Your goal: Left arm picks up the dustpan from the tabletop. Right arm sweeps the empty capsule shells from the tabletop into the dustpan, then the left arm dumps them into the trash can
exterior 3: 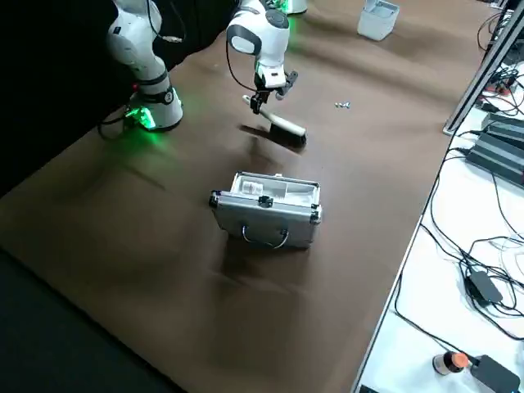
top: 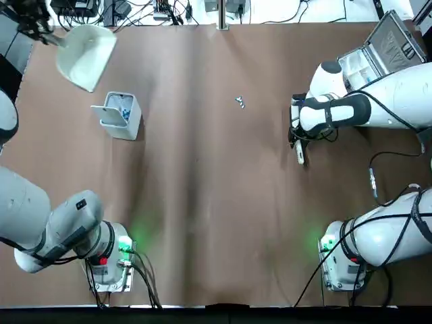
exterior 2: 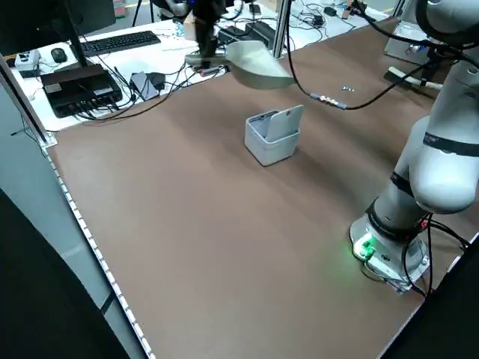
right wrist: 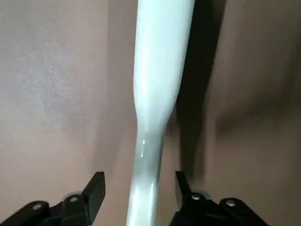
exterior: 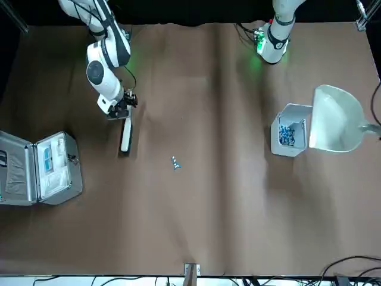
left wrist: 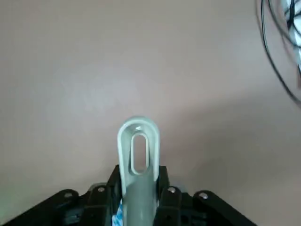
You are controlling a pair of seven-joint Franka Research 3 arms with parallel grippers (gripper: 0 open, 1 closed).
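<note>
I will next grab the white brush by its handle [right wrist: 146,174] with my right gripper, to sweep the empty capsule shells into the dustpan.
The pale dustpan [top: 84,57] hangs above the tabletop [top: 202,202] at the far left, just beyond the trash can [top: 120,116]. My left gripper [top: 42,32] is shut on its handle [left wrist: 138,155]. Blue-white shells lie inside the trash can [exterior: 290,137]. A few capsule shells [top: 239,102] lie on the table's far middle. At the right, my right gripper [top: 297,131] is open, its fingers [right wrist: 96,188] standing on either side of the white brush handle [right wrist: 150,141] with gaps. The brush [exterior: 125,136] lies flat on the table.
An open grey metal case [top: 381,50] sits at the far right behind the right arm. Cables and equipment lie beyond the table's far edge. Both arm bases [top: 111,260] stand at the near edge with green lights.
</note>
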